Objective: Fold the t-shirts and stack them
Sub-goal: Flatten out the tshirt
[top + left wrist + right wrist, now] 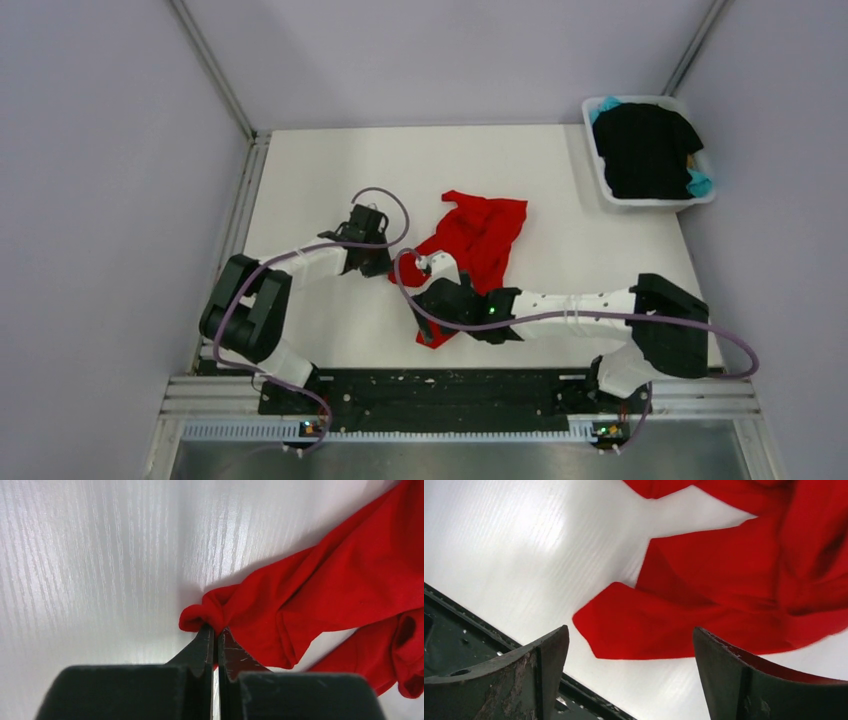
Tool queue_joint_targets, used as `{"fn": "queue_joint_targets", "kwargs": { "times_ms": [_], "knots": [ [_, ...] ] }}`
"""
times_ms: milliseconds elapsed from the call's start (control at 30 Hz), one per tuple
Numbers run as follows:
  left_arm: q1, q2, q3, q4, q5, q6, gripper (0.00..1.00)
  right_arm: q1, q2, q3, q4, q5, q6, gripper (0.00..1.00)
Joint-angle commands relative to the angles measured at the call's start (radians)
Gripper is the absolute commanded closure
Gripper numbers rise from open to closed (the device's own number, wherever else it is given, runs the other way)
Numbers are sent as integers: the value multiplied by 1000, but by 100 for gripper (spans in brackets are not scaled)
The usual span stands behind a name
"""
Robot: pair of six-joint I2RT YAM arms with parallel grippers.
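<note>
Next, my right gripper grabs the red t-shirt [480, 235] by its flat near corner [433, 337], apart from my left gripper's fold, to spread the shirt for folding.
A crumpled red t-shirt [480, 235] lies in the middle of the white table [330, 160]. My left gripper [380, 268] is at the shirt's left edge. In the left wrist view that gripper [216, 630] is shut on a bunched fold of the red t-shirt [320, 595]. My right gripper [437, 318] hovers over the shirt's near corner. Its jaws [631, 630] stand wide open, with a flat corner of the red t-shirt [734, 580] just beyond the fingertips and nothing between them. A black t-shirt [645, 150] and a teal t-shirt [700, 183] lie in the tub.
A white plastic tub [655, 201] stands at the back right corner of the table. The black rail [454, 645] along the table's near edge lies close under my right gripper. Grey walls enclose the table on three sides.
</note>
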Motion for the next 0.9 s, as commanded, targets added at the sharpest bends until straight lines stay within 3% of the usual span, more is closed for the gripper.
{"fn": "queue_joint_targets", "kwargs": {
  "times_ms": [0, 167, 267, 333, 367, 500, 667, 867],
  "knots": [
    [-9, -16, -46, 29, -18, -27, 100, 42, 86, 26, 105, -17, 102, 10],
    [-9, -91, -88, 38, -58, -64, 100, 69, 177, 67, 71, 52, 153, 18],
    [-9, -128, -118, 69, -46, -78, 100, 72, 212, 45, 60, 64, 211, 29],
    [-8, -152, -133, 77, -57, -96, 100, 71, 219, 31, 34, 94, 267, 45],
    [-8, -167, -138, 74, -68, -102, 100, 69, 215, 25, 8, 115, 295, 63],
    [-6, -266, -150, 48, -147, -115, 100, 62, 139, 15, -153, 281, 369, 97],
    [-4, -382, -130, 30, -254, -77, 100, -81, -51, -68, -210, 331, 340, 100],
    [30, -407, -42, 66, -356, -61, 100, -327, -303, -91, -166, 346, 155, 100]
  ]
}}
